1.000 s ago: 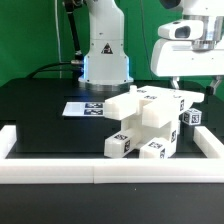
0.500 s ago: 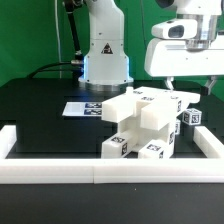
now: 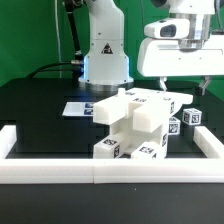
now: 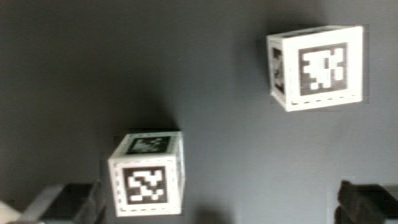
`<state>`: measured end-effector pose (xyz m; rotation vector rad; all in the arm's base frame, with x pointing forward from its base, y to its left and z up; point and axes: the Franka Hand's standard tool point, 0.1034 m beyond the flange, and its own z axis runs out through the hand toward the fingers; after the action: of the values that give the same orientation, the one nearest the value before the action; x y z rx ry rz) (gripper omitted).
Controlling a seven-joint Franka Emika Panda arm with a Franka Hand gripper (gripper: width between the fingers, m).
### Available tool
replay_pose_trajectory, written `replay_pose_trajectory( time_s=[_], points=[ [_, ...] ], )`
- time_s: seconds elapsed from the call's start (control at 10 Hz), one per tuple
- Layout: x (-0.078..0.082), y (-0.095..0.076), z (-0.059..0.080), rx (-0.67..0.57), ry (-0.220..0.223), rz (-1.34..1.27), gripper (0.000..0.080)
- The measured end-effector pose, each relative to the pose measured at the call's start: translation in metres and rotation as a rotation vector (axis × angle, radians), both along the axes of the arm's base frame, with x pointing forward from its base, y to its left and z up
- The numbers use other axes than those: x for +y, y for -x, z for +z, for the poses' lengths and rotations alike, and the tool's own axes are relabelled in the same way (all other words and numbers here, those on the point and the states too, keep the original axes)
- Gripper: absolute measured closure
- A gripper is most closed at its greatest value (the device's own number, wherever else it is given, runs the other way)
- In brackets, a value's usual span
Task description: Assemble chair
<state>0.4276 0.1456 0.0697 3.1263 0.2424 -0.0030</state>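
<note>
The chair (image 3: 135, 122) is being assembled. My gripper should next grab the small tagged cube (image 3: 188, 118) by its opposite sides to add it to the chair.
The chair (image 3: 135, 122) is a chunky white cluster of slabs and posts with black-and-white tags, lying on the black table in the middle of the exterior view. A small tagged cube (image 3: 188, 118) sits just to its right. My gripper (image 3: 180, 92) hangs over the cluster's right end, its fingers close behind the top slab; whether they touch is unclear. In the wrist view my gripper (image 4: 214, 205) is open and empty, with the dark fingers (image 4: 64, 203) far apart. One tagged white piece (image 4: 148, 172) lies between the fingers near one of them, and another tagged piece (image 4: 317, 65) lies further off.
A long white border rail (image 3: 60, 167) runs along the table's front, with side rails at both ends. The marker board (image 3: 80, 107) lies flat behind the chair on the exterior view's left. The robot base (image 3: 105, 55) stands at the back.
My gripper has moved toward the exterior view's left. The chair cluster has shifted left and slightly forward with it. The small cube has stayed put.
</note>
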Motion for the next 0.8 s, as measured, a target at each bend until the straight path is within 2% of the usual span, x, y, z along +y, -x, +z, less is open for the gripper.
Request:
replay_pose_trajectory(
  time_s=[0.4,0.8],
  points=[
    [0.015,0.015,-0.007,0.009,0.002,-0.025,0.0150],
    [0.029,0.019,-0.025,0.012,0.015,-0.030,0.0150]
  ],
)
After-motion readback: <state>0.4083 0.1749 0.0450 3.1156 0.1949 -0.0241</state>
